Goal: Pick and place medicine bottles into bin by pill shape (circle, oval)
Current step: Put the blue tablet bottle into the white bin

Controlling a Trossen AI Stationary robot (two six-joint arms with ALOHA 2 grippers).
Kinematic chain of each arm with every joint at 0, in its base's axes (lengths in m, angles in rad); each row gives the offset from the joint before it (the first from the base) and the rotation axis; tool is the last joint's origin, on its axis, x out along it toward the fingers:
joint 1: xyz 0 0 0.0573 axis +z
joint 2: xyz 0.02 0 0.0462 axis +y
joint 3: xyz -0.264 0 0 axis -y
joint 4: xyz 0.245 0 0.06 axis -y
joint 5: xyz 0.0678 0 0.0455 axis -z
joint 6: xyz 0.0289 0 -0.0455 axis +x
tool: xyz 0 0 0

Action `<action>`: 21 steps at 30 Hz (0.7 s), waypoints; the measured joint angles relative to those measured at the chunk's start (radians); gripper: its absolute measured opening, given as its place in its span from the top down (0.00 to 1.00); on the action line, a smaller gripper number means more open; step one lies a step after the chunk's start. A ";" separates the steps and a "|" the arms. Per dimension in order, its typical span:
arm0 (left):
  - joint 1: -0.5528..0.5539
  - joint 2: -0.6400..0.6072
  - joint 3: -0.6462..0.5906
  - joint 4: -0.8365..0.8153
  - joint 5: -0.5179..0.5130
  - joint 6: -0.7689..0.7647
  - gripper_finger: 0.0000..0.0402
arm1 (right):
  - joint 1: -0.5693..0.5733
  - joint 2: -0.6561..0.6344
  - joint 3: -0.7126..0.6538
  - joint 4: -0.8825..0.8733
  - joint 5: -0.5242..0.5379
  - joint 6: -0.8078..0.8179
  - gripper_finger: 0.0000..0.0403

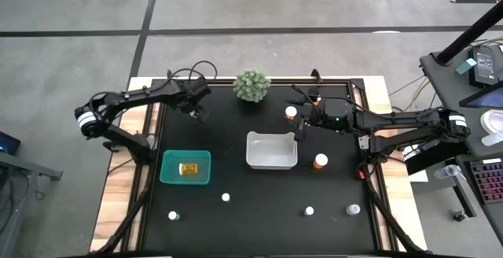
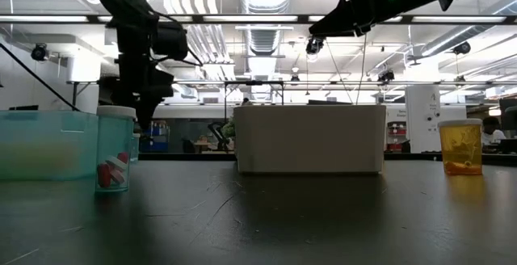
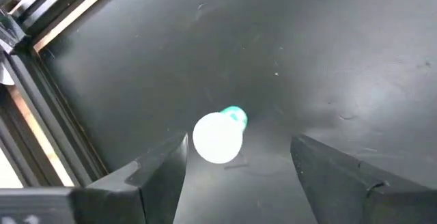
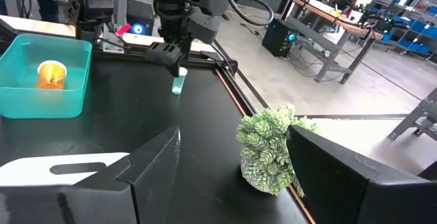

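Observation:
I will sort the medicine bottle into the white bin, so my left gripper will first take the bottle by its white cap [image 3: 217, 137].
A small medicine bottle with a white cap [image 3: 217, 137] and a teal body [image 4: 178, 84] stands upright on the black table near its far left corner. My left gripper [image 3: 239, 166] points down over it, open, with one finger on each side of the cap and touching nothing. The bottle is hidden under my left arm in the high view. My right gripper [image 4: 232, 176] hangs open and level above the white bin's far right corner [image 1: 297, 136], holding nothing. An amber bottle [image 1: 188, 168] lies in the teal bin [image 1: 167, 178].
The white bin [image 1: 271, 149] sits mid-table, with a green spiky plant [image 1: 251, 86] at the far edge. Amber bottles stand beside the white bin [image 1: 320, 161] and behind it [image 1: 291, 112]. Several white-capped bottles [image 1: 225, 197] stand along the near side. One clear bottle [image 2: 113, 148] shows red pills.

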 joint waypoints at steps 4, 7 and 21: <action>0.026 0.000 -0.026 0.044 0.000 0.013 0.39 | 0.000 0.000 0.000 0.000 0.000 0.000 0.35; 0.045 0.000 -0.055 0.074 0.006 0.016 0.39 | 0.000 0.000 0.000 0.000 0.000 0.000 0.35; 0.050 0.000 -0.081 0.101 0.008 0.011 0.65 | 0.000 0.000 0.000 0.000 0.000 0.000 0.35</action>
